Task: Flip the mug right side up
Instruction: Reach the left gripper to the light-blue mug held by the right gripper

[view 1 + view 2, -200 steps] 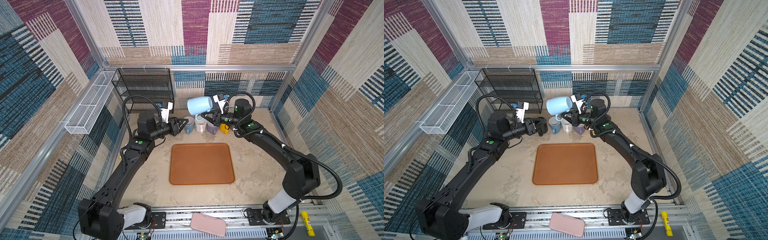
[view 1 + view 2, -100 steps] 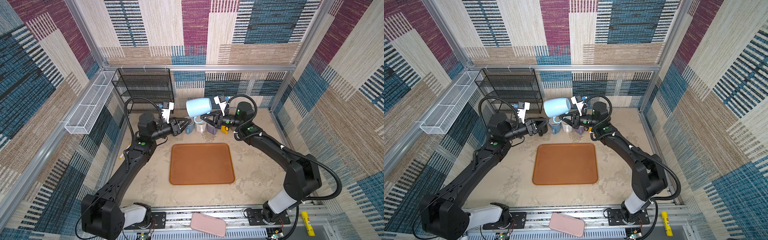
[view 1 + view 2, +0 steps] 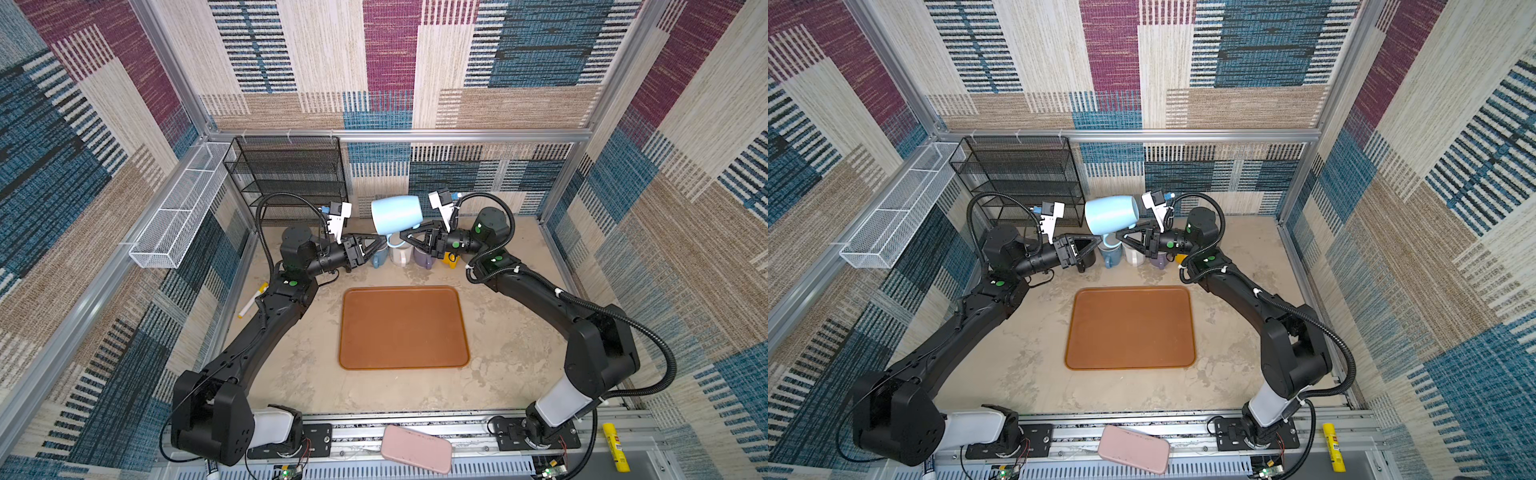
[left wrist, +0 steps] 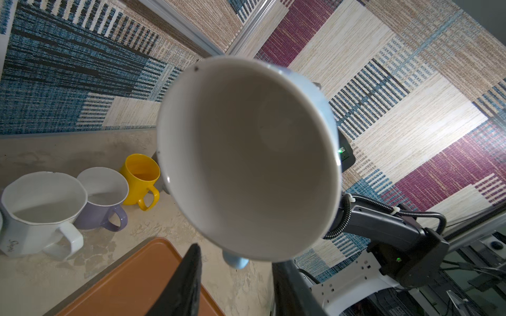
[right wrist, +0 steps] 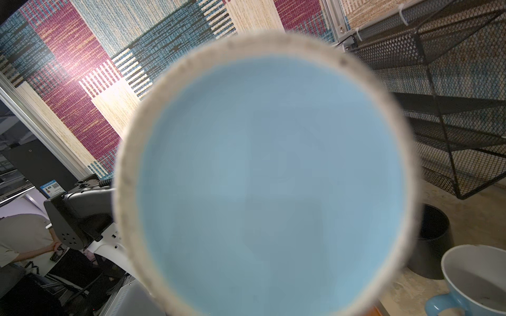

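Note:
The robot's left gripper will grab the mug (image 3: 397, 214) next by its handle, from the mug's rim side, to set it upright. The mug's base stays free.
A light blue mug (image 3: 397, 214) (image 3: 1111, 214) hangs on its side in the air above the back row of cups. My right gripper (image 3: 406, 240) (image 3: 1122, 237) is shut on its handle (image 4: 235, 262), which points down. The mug's white inside (image 4: 246, 158) faces the left wrist camera. Its blue base (image 5: 268, 186) fills the right wrist view and hides the right fingers there. My left gripper (image 3: 381, 241) (image 3: 1099, 239) (image 4: 236, 270) is open just below the mug's rim, with nothing between its fingers.
Upright cups line the back: blue (image 3: 379, 259), white (image 3: 401, 253), purple (image 3: 424, 257), yellow (image 3: 451, 258), black (image 3: 1086, 259). A brown tray (image 3: 401, 328) lies mid-table. A black wire rack (image 3: 291, 178) and white basket (image 3: 178, 208) stand back left. A marker (image 3: 251, 299) lies by the left wall.
My left gripper has moved right, up to the mug's rim. The right gripper has shifted the mug slightly left and lower.

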`<state>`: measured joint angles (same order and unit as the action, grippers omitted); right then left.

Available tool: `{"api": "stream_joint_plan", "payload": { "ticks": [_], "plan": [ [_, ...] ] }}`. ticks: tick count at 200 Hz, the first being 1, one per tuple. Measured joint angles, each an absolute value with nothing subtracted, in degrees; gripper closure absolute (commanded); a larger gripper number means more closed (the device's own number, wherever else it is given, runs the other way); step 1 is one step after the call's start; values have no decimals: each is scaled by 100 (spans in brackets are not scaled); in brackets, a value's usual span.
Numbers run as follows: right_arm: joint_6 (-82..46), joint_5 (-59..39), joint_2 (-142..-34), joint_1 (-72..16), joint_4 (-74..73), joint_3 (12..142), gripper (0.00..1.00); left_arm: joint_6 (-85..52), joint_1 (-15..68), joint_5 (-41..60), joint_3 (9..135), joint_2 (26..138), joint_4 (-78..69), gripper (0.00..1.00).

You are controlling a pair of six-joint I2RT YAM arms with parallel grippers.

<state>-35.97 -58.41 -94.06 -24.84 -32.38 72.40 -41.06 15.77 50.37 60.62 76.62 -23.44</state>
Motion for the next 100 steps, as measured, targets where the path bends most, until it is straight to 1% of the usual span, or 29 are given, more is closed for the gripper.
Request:
{"api": "stream_joint_plan", "payload": {
  "ticks": [35,66,73,86,100],
  "plan": [
    [-3715,-5894,-9459,-2550,-3498,7236,100,-4268,1592,5144,6060,7721,-2532,61],
    [-3837,-5894,-9524,-2613,-3754,7238,100,-4377,1594,5264,6038,7747,-2687,64],
    [-3879,-5885,-9537,-2630,-3793,7238,100,-4407,1594,5266,6023,7747,-2727,67],
    [-3916,-5870,-9566,-2659,-3907,7238,100,-4488,1594,5286,6010,7749,-2775,75],
    [-4045,-5852,-9601,-2687,-4053,7238,100,-4506,1601,5275,5988,7749,-2803,78]
  ]
}}
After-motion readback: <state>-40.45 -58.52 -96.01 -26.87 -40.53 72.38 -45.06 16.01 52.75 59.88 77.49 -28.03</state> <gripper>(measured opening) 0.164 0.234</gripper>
